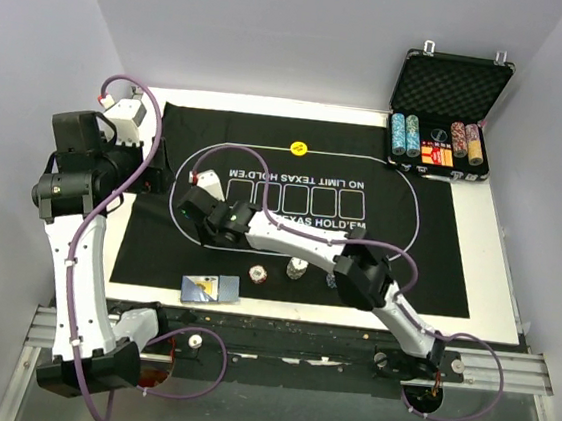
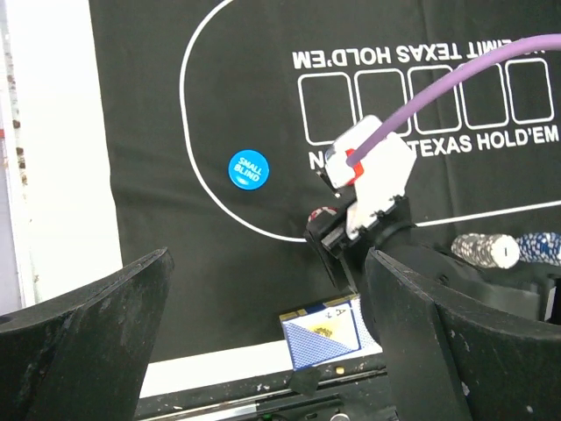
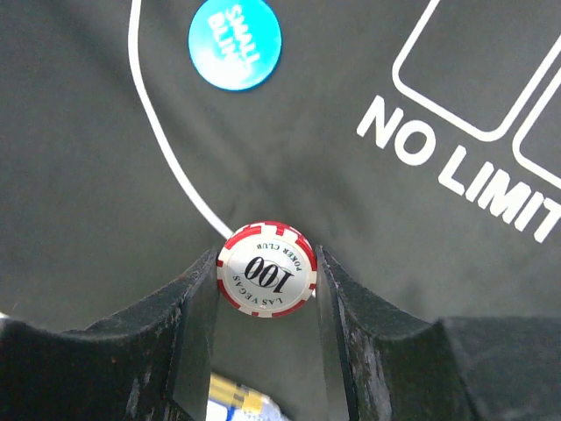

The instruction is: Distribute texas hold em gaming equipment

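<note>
The chip stays in my right gripper for now; over the white oval line, it would drop short if I opened now. I should lower it about 4 cm and move it about 4 cm outward, toward the Small Blind button [image 3: 234,42], before letting go.
My right gripper [image 3: 266,263] is shut on a red-and-white poker chip [image 3: 266,281] marked 100, held flat by its edges over the mat's white oval line. A blue Small Blind button [image 3: 234,42] lies on the felt just beyond it. From above, the right gripper [image 1: 194,207] reaches across to the mat's left part. My left gripper [image 2: 263,294] hangs open and empty above the mat's left edge [image 1: 150,179]. A blue-backed card deck [image 1: 209,288] rests at the mat's near edge. A red chip stack [image 1: 257,272] and a white one [image 1: 297,269] stand near it. A yellow button [image 1: 297,148] sits at the far side.
The black felt mat [image 1: 435,277] covers most of the white table. An open foam-lined case [image 1: 451,88] with several chip rows stands at the far right corner. The right arm [image 1: 298,238] spans the mat's middle. Purple cables loop beside both arms.
</note>
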Robot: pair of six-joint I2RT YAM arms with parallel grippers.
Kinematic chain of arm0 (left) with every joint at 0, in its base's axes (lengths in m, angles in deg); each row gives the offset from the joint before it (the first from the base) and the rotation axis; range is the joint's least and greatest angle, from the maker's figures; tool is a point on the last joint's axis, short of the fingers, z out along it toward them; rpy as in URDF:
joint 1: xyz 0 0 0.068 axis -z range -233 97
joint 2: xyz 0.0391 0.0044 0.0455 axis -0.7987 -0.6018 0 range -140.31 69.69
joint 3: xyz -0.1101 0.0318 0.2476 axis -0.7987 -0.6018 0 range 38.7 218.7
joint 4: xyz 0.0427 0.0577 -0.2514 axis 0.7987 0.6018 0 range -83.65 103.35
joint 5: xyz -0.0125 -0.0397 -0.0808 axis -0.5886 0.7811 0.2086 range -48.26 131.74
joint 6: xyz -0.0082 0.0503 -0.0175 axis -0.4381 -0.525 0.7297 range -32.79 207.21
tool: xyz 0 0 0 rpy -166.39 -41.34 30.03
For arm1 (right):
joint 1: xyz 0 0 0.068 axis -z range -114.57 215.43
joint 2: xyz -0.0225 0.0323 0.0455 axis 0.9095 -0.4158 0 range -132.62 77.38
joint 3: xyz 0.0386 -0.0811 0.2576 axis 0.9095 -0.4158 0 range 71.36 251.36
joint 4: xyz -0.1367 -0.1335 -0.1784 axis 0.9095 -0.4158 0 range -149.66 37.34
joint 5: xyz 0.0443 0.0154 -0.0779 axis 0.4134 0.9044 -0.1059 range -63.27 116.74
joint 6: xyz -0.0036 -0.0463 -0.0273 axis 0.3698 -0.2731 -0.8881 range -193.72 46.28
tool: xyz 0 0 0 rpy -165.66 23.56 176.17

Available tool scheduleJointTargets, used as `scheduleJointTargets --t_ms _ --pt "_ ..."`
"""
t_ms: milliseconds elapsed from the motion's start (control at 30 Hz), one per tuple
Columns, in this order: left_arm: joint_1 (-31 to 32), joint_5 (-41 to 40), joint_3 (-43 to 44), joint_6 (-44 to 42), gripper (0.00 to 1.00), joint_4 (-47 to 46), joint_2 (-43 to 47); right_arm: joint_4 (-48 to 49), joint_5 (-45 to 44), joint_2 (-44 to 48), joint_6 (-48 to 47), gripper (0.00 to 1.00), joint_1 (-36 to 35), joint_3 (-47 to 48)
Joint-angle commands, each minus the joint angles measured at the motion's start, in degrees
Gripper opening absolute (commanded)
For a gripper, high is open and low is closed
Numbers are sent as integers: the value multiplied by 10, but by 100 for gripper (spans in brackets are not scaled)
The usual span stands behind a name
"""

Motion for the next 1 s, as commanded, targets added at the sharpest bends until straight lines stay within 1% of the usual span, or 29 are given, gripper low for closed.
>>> scheduleJointTargets --t_ms 0,100,233,300,367,400,533,600,633,733,800,900,967 --pt "-24 -19 23 20 99 7 -13 -8 20 -69 -35 43 17 86" --pt "-33 -15 24 19 99 7 -16 -1 28 -103 -40 43 26 123" --pt "-38 -5 21 11 99 7 -14 19 47 -131 -44 42 40 138" --pt "-39 0 20 7 99 6 -14 22 54 -141 -46 44 43 145" --pt "-39 1 21 5 99 8 -13 21 58 -147 -46 50 44 152" --pt "-39 1 21 3 99 7 -13 20 60 -148 -48 57 43 152" --pt "-40 4 15 0 99 6 -11 20 64 -141 -53 77 43 148" --pt "-40 8 10 0 99 6 -10 20 61 -133 -56 84 43 143" --pt "-40 9 7 0 99 5 -9 20 60 -127 -57 87 43 143" --pt "-40 15 6 1 99 3 -5 9 45 -95 -60 88 43 139" --pt "-41 17 7 0 99 4 -6 5 36 -59 -62 89 43 121" --pt "-42 16 8 -4 99 6 -6 5 24 16 -56 89 43 52" --pt "-43 18 8 -7 99 6 -6 3 21 63 -38 92 42 -6"
